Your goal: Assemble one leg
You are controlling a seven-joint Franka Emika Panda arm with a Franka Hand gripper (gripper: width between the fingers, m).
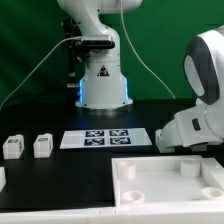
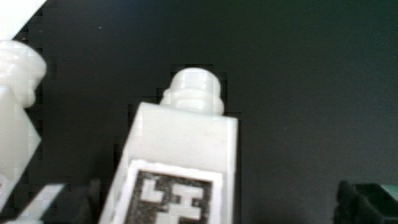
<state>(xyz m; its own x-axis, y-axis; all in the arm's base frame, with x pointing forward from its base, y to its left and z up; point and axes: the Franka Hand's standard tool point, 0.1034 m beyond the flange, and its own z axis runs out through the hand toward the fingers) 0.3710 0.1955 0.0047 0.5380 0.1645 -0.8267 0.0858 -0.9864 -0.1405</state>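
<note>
My gripper closes on the tagged leg next, since my fingers reach down beside both of the leg's long sides.
In the wrist view a leg (image 2: 178, 165) lies on the black table, a white block with a round peg on one end and a black-and-white tag facing the camera. My gripper (image 2: 205, 208) is open. Its dark fingertips (image 2: 43, 204) stand on either side of the leg, apart from it, with the wider gap on one side. Another white part (image 2: 18, 100) lies beside the leg, cut off by the frame edge. In the exterior view two more legs (image 1: 13, 146) (image 1: 42, 146) stand at the left. The arm's hand (image 1: 185, 130) hides the fingers there.
The marker board (image 1: 105, 137) lies in the middle of the table. The large white tray-like part (image 1: 135, 195) with raised rims fills the front right. The robot base (image 1: 103, 85) stands at the back. A white piece (image 1: 2, 178) shows at the left edge.
</note>
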